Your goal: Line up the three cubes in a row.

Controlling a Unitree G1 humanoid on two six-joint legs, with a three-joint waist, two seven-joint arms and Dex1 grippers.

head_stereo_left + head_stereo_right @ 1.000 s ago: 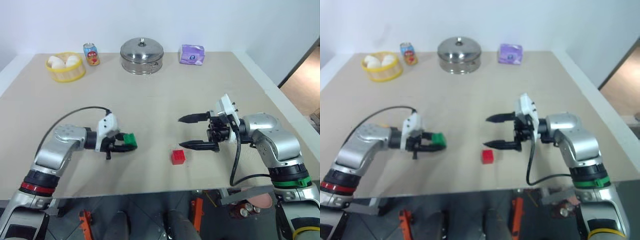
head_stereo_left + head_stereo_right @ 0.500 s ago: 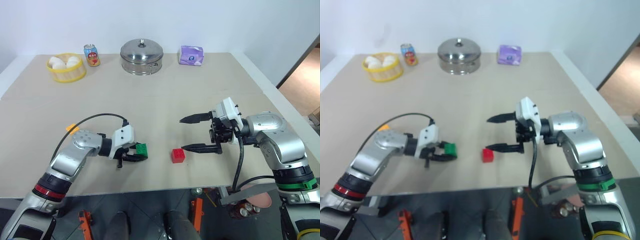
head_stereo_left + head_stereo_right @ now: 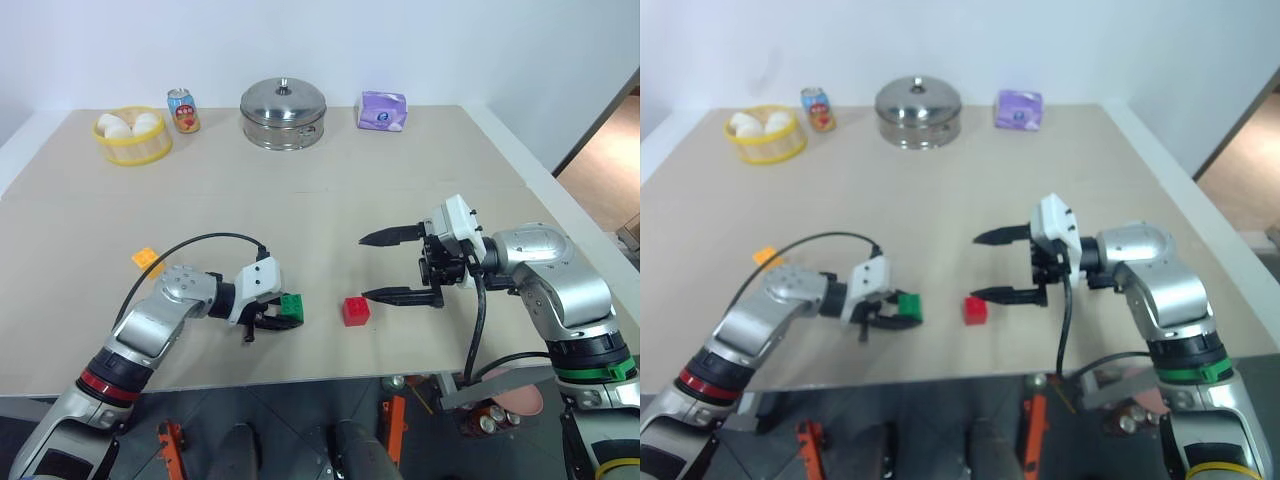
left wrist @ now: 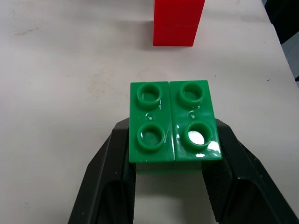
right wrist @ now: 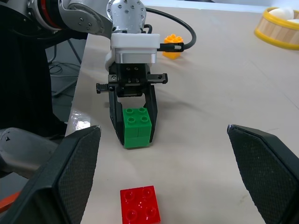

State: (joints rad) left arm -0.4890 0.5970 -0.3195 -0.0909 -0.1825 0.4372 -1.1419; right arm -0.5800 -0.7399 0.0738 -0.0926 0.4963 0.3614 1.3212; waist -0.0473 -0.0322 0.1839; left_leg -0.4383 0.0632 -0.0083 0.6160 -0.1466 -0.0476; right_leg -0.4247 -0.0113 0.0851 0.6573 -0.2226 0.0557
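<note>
The green cube's base is over the table beside the red cube (image 3: 356, 311) and the green cube would stand there, so it is now time for my left gripper to open.
My left gripper (image 3: 283, 318) is shut on the green cube (image 3: 292, 306), its two fingers (image 4: 110, 182) clamping the cube's sides low over the table. The red cube (image 3: 356, 311) lies on the table a short way to the right of the green one, with a gap between them. The yellow-orange cube (image 3: 147, 259) sits farther left, behind my left arm. My right gripper (image 3: 364, 267) hovers open just right of and above the red cube, with nothing between its fingers. The right wrist view shows the green cube (image 5: 137, 127) in the left gripper, the red cube (image 5: 140, 214) and the yellow-orange cube (image 5: 172, 41).
Along the table's far edge stand a yellow basket (image 3: 132, 150) of eggs, a soda can (image 3: 183, 109), a lidded steel pot (image 3: 284, 111) and a purple packet (image 3: 384, 109). The table's front edge runs just below both grippers.
My left gripper has carried the green cube to the right, closer to the red cube, uncovering the yellow-orange cube behind the arm. The right gripper has stayed open and in place.
</note>
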